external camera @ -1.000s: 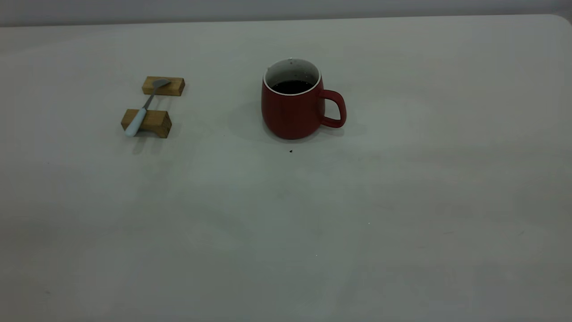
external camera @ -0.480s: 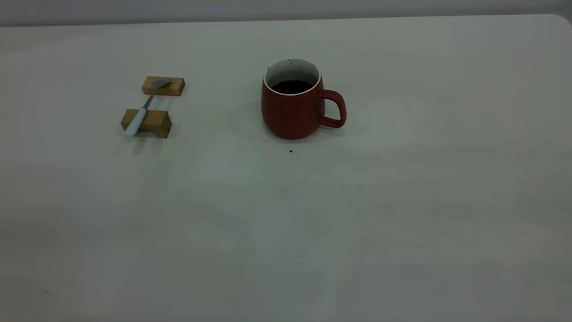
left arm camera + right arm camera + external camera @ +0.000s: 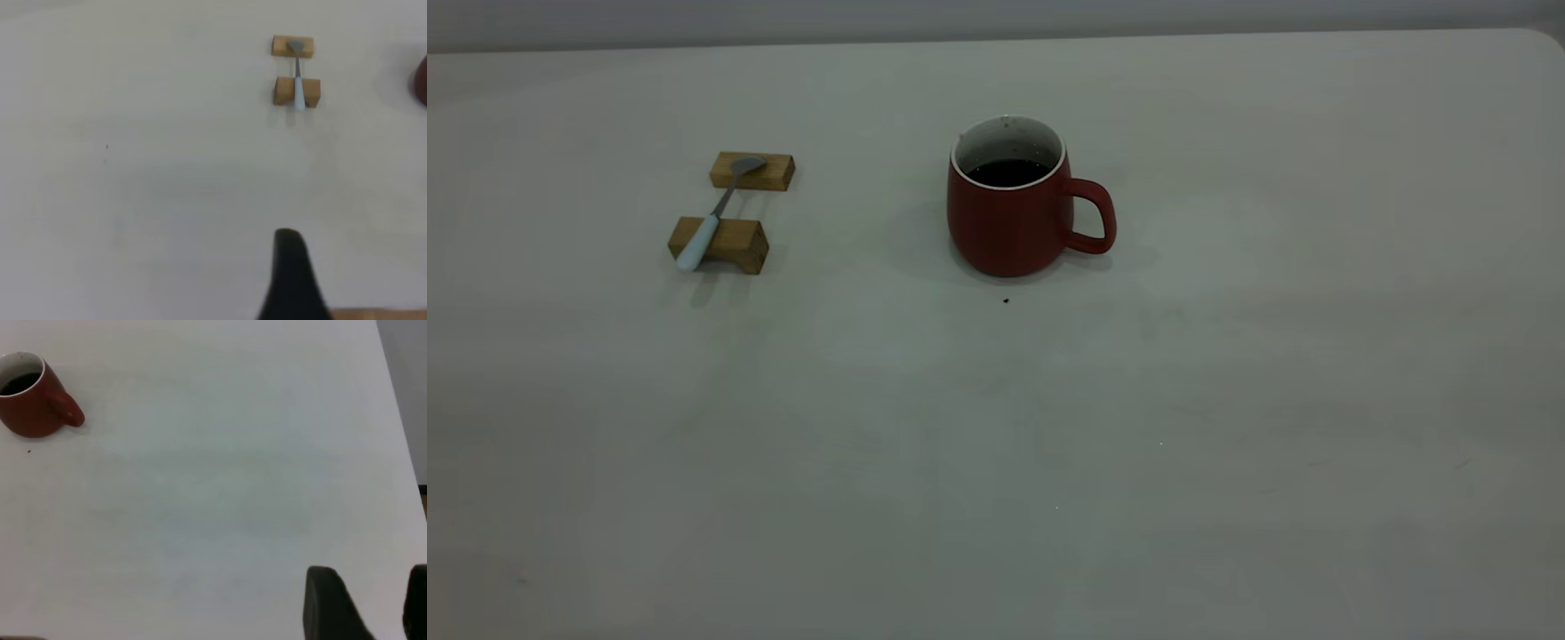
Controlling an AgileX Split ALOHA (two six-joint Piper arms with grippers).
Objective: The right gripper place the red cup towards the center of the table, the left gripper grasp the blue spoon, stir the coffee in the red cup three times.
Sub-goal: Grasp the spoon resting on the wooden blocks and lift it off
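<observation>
The left gripper grabs the blue spoon by its light blue handle (image 3: 698, 240) next, to stir the coffee in the red cup (image 3: 1009, 213).
The red cup (image 3: 1009, 213) stands upright on the table (image 3: 996, 444) near its middle at the back, handle to the right, with dark coffee (image 3: 1008, 172) inside. In the right wrist view the red cup (image 3: 30, 403) is far from my right gripper (image 3: 370, 587), which is open over bare table with nothing in it. The blue spoon (image 3: 710, 218) lies across two tan wooden blocks (image 3: 720, 244) at the back left. My left gripper (image 3: 290, 280) shows only at the edge of its wrist view, well away from the blue spoon (image 3: 298, 87). Neither gripper appears in the exterior view.
A small dark speck (image 3: 1006, 300) lies just in front of the cup. The table's rounded corner (image 3: 1543, 40) is at the far right, and its right edge (image 3: 400, 453) runs close to my right gripper. Bare surface fills the front half.
</observation>
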